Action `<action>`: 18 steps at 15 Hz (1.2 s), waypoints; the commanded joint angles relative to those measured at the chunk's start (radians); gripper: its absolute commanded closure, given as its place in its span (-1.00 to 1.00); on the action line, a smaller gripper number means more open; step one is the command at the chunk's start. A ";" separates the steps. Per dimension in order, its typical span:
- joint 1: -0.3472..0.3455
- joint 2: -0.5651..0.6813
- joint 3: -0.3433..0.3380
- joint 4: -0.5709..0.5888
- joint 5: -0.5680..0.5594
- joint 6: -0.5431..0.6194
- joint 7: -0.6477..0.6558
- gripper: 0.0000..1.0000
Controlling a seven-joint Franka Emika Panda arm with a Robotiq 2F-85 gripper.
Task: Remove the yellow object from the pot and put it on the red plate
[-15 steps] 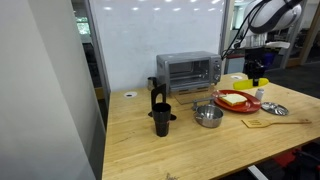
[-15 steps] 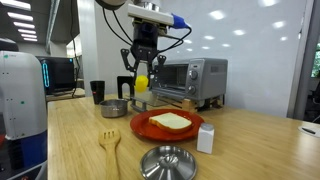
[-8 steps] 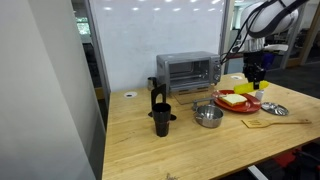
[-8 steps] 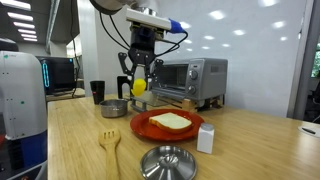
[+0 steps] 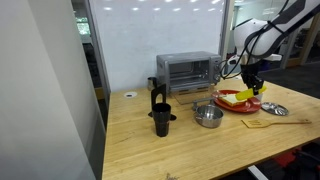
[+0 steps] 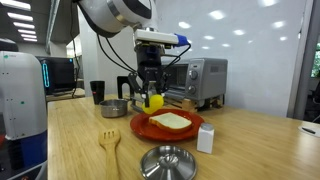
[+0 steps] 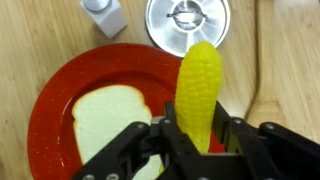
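The corn cob's tip juts over the red plate's rim (image 7: 168,57) toward the grey disc, so it's too early to let go. My gripper should keep hold of the cob and lower it about 3 cm first, until it rests beside the bread (image 7: 105,125).
My gripper (image 7: 200,140) is shut on the yellow object (image 7: 198,88), a corn cob, and holds it just above the right part of the red plate (image 7: 60,95). A slice of white bread (image 7: 105,125) lies on the plate. In both exterior views the gripper (image 6: 152,100) (image 5: 249,90) hangs low over the far side of the red plate (image 6: 185,130) (image 5: 245,106) with the cob (image 6: 154,100) in it. The silver pot (image 5: 207,116) (image 6: 115,107) stands apart on the table, to the side of the plate.
A flat grey metal disc (image 7: 187,20) (image 6: 167,160) and a small white shaker (image 7: 104,14) (image 6: 207,138) lie beside the plate. A wooden spatula (image 6: 109,147) (image 5: 270,123) lies on the table. A toaster oven (image 5: 187,71) stands behind, a black mug (image 5: 161,120) near the pot.
The arm has come down over the red plate, carrying the corn cob with it.
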 commanded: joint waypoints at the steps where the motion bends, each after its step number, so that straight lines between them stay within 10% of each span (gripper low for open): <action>1: -0.033 0.041 0.015 -0.035 -0.103 0.158 0.091 0.72; 18: -0.020 -0.082 0.068 -0.187 -0.135 0.322 0.191 0.72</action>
